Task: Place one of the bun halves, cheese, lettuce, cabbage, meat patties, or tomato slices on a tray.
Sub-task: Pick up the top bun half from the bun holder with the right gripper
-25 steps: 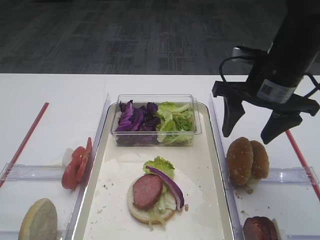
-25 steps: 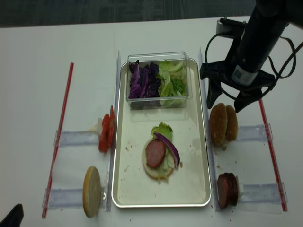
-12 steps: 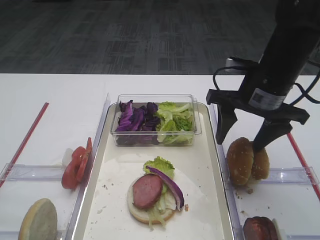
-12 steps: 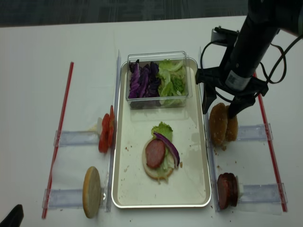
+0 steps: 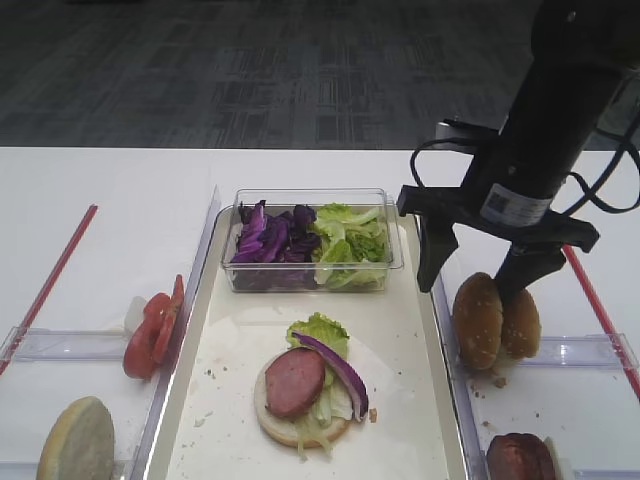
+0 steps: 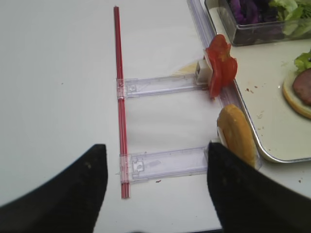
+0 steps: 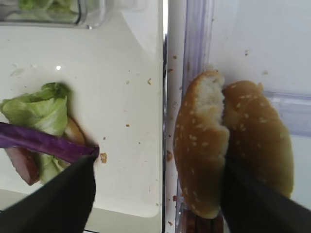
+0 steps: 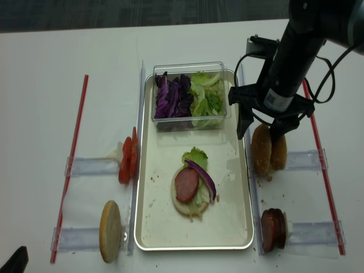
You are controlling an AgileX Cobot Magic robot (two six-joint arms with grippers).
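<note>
The second bun (image 8: 279, 154) leans close against the flat side of the sesame-seeded bun top, so my right gripper should next grab the bun top by its upstanding edge (image 8: 262, 149).
Two sesame-seeded bun halves stand on edge in a clear rack right of the tray (image 5: 236, 408). The nearer bun top (image 5: 478, 322) (image 8: 261, 151) (image 7: 200, 145) leans against the second one (image 7: 262, 133). My right gripper (image 5: 470, 288) (image 8: 259, 131) (image 7: 159, 162) is open and straddles the nearer bun top. Its left finger hangs over the tray's edge and its right finger sits at the seam between the two buns. On the tray lies a bun bottom with lettuce, a meat patty (image 5: 294, 382) and a cabbage strip. My left gripper (image 6: 156, 148) is open and holds nothing. Cheese shows behind the tomato slices.
A clear box (image 5: 310, 240) of cabbage and lettuce stands at the tray's far end. Tomato slices (image 8: 126, 162) and a pale bun half (image 8: 110, 230) stand in racks on the left. Meat patties (image 8: 272, 230) stand at the near right. Red strips (image 8: 71, 165) border both sides.
My right gripper has come down and to the left, from above the table onto the sesame bun tops, and has stayed open. Nothing else has moved.
</note>
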